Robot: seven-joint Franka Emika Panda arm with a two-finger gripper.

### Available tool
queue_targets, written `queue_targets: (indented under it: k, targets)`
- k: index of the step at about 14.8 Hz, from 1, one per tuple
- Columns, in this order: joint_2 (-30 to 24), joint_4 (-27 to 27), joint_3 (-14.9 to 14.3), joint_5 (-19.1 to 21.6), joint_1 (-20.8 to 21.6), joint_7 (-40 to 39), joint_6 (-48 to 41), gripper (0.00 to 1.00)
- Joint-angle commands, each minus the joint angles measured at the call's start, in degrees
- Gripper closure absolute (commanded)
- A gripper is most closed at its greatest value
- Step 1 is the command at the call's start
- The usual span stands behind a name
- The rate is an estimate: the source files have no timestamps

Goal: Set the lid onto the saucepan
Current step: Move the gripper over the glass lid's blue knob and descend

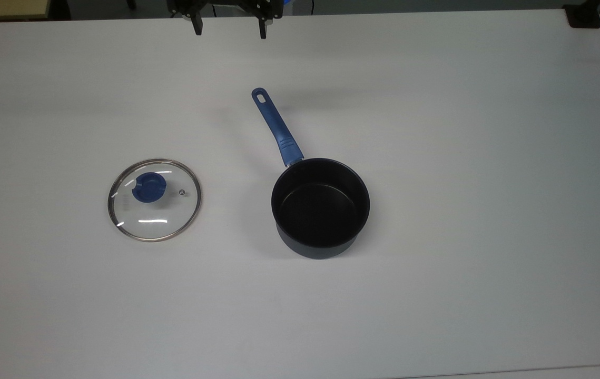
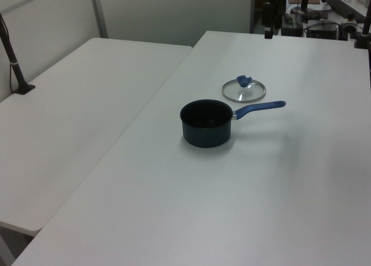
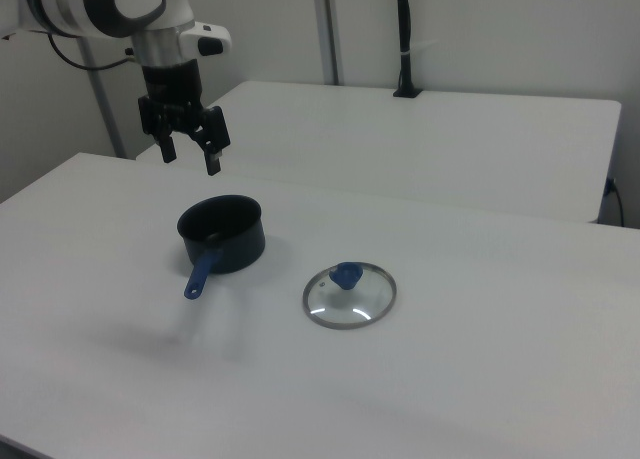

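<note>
The lid lies flat and spreads wide on the tabletop. My gripper will next grab the glass lid (image 2: pixel 244 94) by its narrow blue knob (image 2: pixel 244 81).
The lid (image 1: pixel 154 200) lies flat on the white table (image 1: pixel 436 158), blue knob up, at the top view's left. The saucepan (image 1: pixel 321 208) stands upright to the lid's right with a gap between them. It is empty, and its blue handle (image 1: pixel 276 126) points toward the far edge. My gripper (image 1: pixel 230 30) hangs open above the far edge, holding nothing, well away from both. In the right view the gripper (image 3: pixel 191 157) hovers high on the saucepan's handle side (image 3: pixel 222 234), with the lid (image 3: pixel 350 294) off to the right. In the left view the lid (image 2: pixel 244 90) lies behind the saucepan (image 2: pixel 206 123).
A second white table (image 2: pixel 87 104) adjoins this one, with a black post (image 2: pixel 14 63) clamped at its edge. A black block (image 1: pixel 584 16) sits at the top view's far right corner. Cluttered equipment (image 2: pixel 324 17) stands beyond the far edge.
</note>
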Motion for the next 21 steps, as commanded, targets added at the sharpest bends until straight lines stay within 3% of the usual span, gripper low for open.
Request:
queue_targets:
  k: [1, 9, 11, 21]
  targets:
    - [-0.8, -1.1, -0.4, -0.4, 0.5, 0.1, -1.4, 0.0]
    - [0.3, -1.0, -0.4, 0.0, 0.4, 0.2, -0.7, 0.0]
    - [2.7, -0.6, -0.5, -0.2, -0.1, 0.2, 0.3, 0.0]
    - [17.0, 1.1, -0.6, -0.9, -9.3, 0.7, 23.0, 0.0]
